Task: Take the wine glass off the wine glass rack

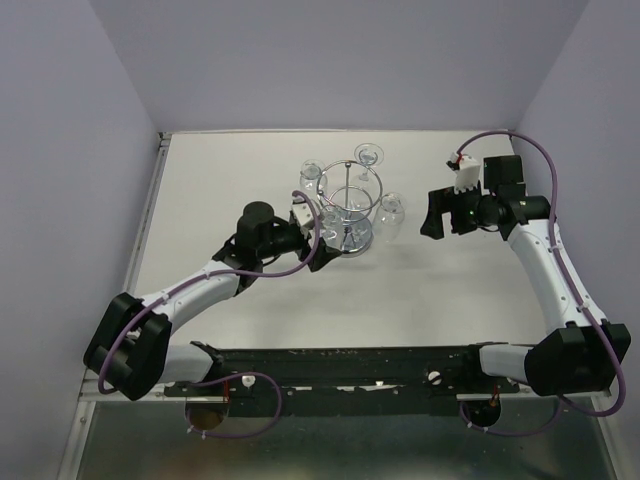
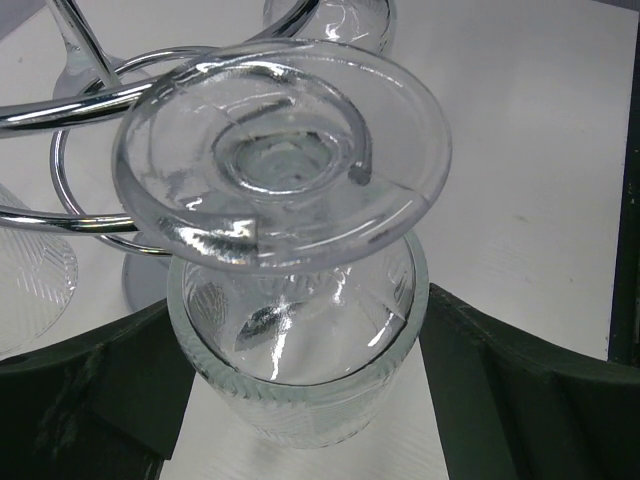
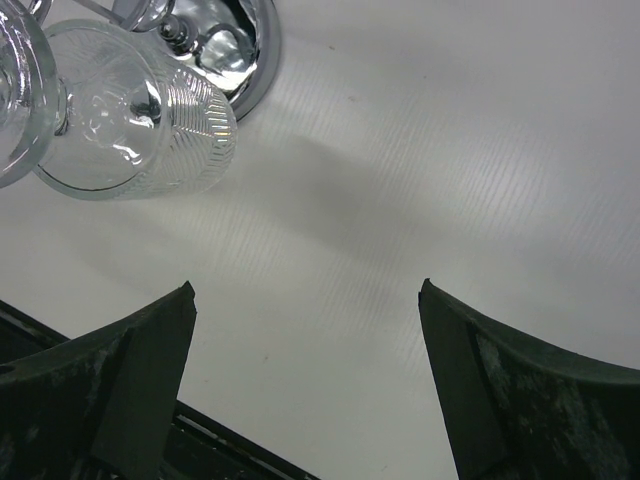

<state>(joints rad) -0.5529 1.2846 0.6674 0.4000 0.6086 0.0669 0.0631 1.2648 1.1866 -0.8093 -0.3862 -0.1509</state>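
The wine glass's bowl is between both fingers. My left gripper should close now. Closing now would hold the wine glass.
The chrome wine glass rack [image 1: 351, 205] stands mid-table with several clear glasses hanging upside down from its loops. My left gripper [image 1: 320, 250] is at its near-left side. In the left wrist view the wine glass [image 2: 295, 350] hangs by its foot [image 2: 280, 150] in a chrome loop [image 2: 60, 105]. Its bowl sits between my open left gripper's [image 2: 297, 300] fingers [image 2: 520, 390], which are close against both sides. My right gripper [image 1: 432, 215] is open and empty, right of the rack. Its wrist view shows it [image 3: 305, 295] over bare table.
Other glasses hang at the rack's back left [image 1: 312, 176], back [image 1: 368, 155] and right [image 1: 392, 213]. The right one [image 3: 130, 120] and the shiny round base [image 3: 235, 45] show at the upper left of the right wrist view. Walls enclose the white table [image 1: 220, 180].
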